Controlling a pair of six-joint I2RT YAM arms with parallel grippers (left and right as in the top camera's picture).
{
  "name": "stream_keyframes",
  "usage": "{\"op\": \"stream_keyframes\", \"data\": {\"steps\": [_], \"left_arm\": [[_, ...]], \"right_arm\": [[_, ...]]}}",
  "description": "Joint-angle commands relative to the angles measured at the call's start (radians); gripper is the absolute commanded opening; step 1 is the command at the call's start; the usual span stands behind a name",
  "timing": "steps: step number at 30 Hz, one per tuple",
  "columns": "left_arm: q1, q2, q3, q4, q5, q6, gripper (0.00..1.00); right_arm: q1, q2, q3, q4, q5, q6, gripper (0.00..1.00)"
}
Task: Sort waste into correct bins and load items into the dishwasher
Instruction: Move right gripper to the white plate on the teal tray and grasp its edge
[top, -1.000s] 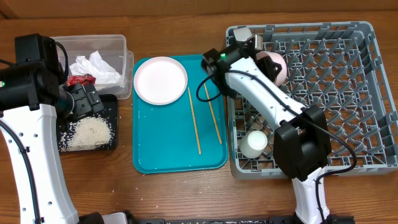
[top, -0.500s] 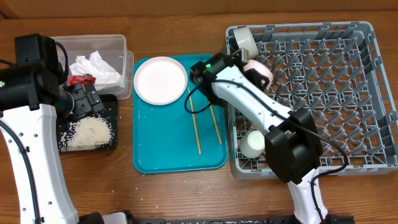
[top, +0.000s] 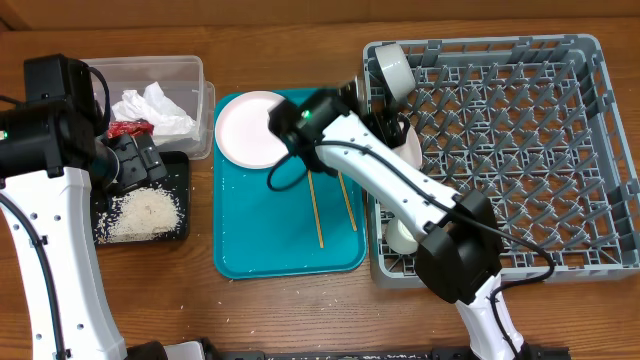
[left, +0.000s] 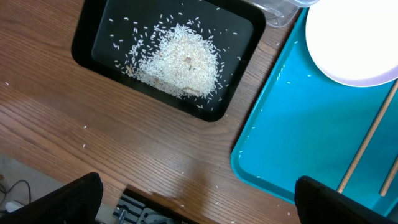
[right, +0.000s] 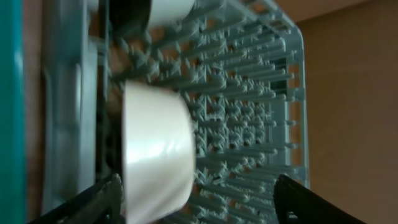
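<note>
I should grab the white plate (top: 245, 130) next with my right gripper, by its rim on the rack side. The opposite edge then stays free to go into the dishwasher rack.
The grey dishwasher rack (top: 540, 150) stands at the right. A white bowl (top: 393, 68) sits in its far left corner, and a second pale bowl (top: 408, 145) rests on edge among the pegs just below it. My right gripper (top: 378, 118) is at the rack's left wall, open. In the right wrist view its fingers (right: 93, 199) stand wide either side of that bowl (right: 155, 155) without touching it. My left gripper (left: 199, 205) hangs open and empty above the black tray (left: 87, 43) of rice (left: 180, 59). A white plate (top: 245, 130) and two chopsticks (top: 314, 210) lie on the teal tray (top: 280, 250).
The clear tub (top: 150, 65) at the far left holds a white napkin (top: 155, 108) and a red wrapper (top: 128, 129). A small white cup (top: 402, 235) sits in the rack's near left corner, partly hidden by my right arm. Loose grains dot the wood by the teal tray.
My right gripper has opened and let go of the pale bowl, which now rests in the rack. The right wrist has drawn back left over the teal tray. The left arm is still.
</note>
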Motion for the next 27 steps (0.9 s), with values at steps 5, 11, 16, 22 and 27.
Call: {"op": "stream_keyframes", "data": {"steps": [5,11,16,22,27], "left_arm": [[-0.001,0.005,-0.003,0.002,-0.012,-0.010,1.00],[-0.001,0.005,-0.003,0.002,-0.012,-0.010,1.00],[-0.001,0.005,-0.003,0.002,-0.012,-0.010,1.00],[-0.001,0.005,-0.003,0.002,-0.012,-0.010,1.00],[-0.001,0.005,-0.003,0.001,-0.012,-0.010,1.00]], "right_arm": [[-0.013,-0.026,0.251,0.172,-0.285,-0.048,1.00],[-0.053,0.021,0.206,0.449,-0.731,-0.105,0.96],[-0.082,0.095,0.171,0.554,-0.843,-0.062,0.81],[-0.097,0.182,0.171,0.577,-0.854,-0.051,0.73],[-0.098,0.250,0.171,0.592,-0.854,-0.028,0.67]]}}
